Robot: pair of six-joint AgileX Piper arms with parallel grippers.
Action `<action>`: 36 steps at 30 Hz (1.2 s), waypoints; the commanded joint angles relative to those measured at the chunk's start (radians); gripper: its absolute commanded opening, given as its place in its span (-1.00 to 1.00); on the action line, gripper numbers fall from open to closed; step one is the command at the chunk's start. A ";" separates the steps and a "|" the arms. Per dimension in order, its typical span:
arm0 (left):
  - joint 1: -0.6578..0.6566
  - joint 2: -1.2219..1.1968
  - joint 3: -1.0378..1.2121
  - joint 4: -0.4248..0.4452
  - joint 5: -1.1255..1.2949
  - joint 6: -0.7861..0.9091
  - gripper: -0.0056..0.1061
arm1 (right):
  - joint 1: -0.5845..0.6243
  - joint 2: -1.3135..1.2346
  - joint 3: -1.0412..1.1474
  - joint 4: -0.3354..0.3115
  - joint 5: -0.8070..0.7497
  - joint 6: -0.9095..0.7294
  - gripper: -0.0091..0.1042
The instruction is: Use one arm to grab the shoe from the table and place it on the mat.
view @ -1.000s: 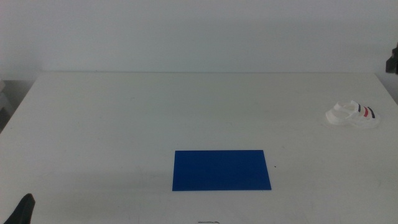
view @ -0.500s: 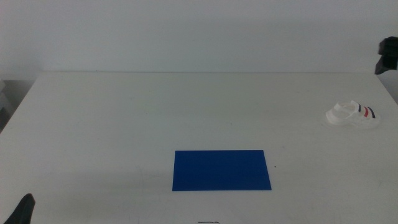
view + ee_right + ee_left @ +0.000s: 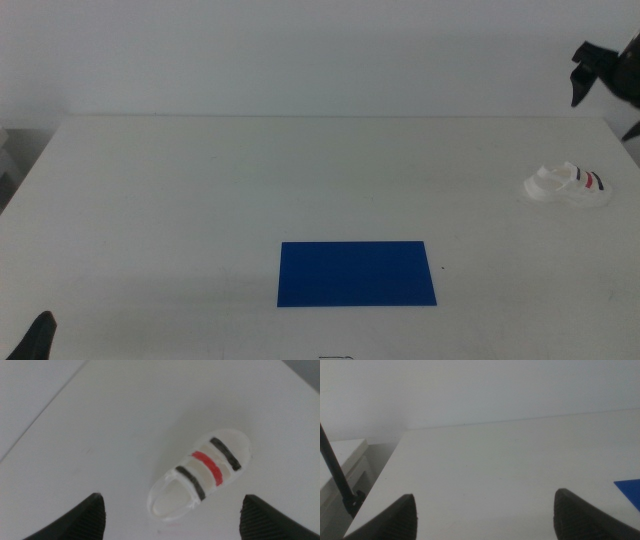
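The shoe (image 3: 201, 475) is long from toe to heel, so my right gripper should next grab it by the striped straps, across its narrow middle.
The white shoe (image 3: 568, 186) with two dark stripes and one red stripe lies on the table near its right edge. In the right wrist view the shoe (image 3: 201, 475) lies below and between the jaws. My right gripper (image 3: 172, 515) is open and empty; in the middle view the right arm (image 3: 600, 70) hangs above the table's far right corner, above and behind the shoe. The dark-blue mat (image 3: 357, 273) lies flat in the front middle of the table. My left gripper (image 3: 482, 515) is open and empty, waiting at the front left corner (image 3: 35, 338).
The white table (image 3: 250, 180) ends at a pale wall behind. In the left wrist view a corner of the mat (image 3: 630, 491) shows, and a white cabinet (image 3: 340, 467) with a black cable stands beside the table's edge.
The right arm has come further into the middle view from the upper right, moving left above the table's far right corner. Shoe, mat and left gripper have not moved.
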 commanded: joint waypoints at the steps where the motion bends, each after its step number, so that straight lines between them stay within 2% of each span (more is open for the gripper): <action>1: -0.004 -0.019 -0.003 -0.009 -0.083 -0.015 0.78 | -0.003 -0.013 -0.059 -0.063 0.015 0.194 0.77; 8: -0.004 -0.019 -0.003 -0.009 -0.083 -0.015 0.78 | -0.003 0.032 -0.065 -0.089 0.059 0.561 0.77; 11: -0.004 -0.019 -0.003 -0.009 -0.083 -0.015 0.78 | -0.005 0.043 -0.065 -0.072 0.073 0.722 0.77; 14: -0.004 -0.019 -0.003 -0.009 -0.083 -0.015 0.78 | -0.006 0.062 -0.067 -0.048 0.071 0.802 0.77; 21: -0.004 -0.019 -0.003 -0.009 -0.083 -0.015 0.78 | -0.006 0.122 -0.068 -0.002 0.048 0.836 0.77; 33: -0.004 -0.019 -0.003 -0.009 -0.083 -0.015 0.78 | -0.006 0.202 -0.068 -0.005 -0.036 0.862 0.77; 36: -0.004 -0.019 -0.003 -0.009 -0.083 -0.015 0.78 | -0.006 0.211 -0.068 -0.002 -0.032 0.862 0.72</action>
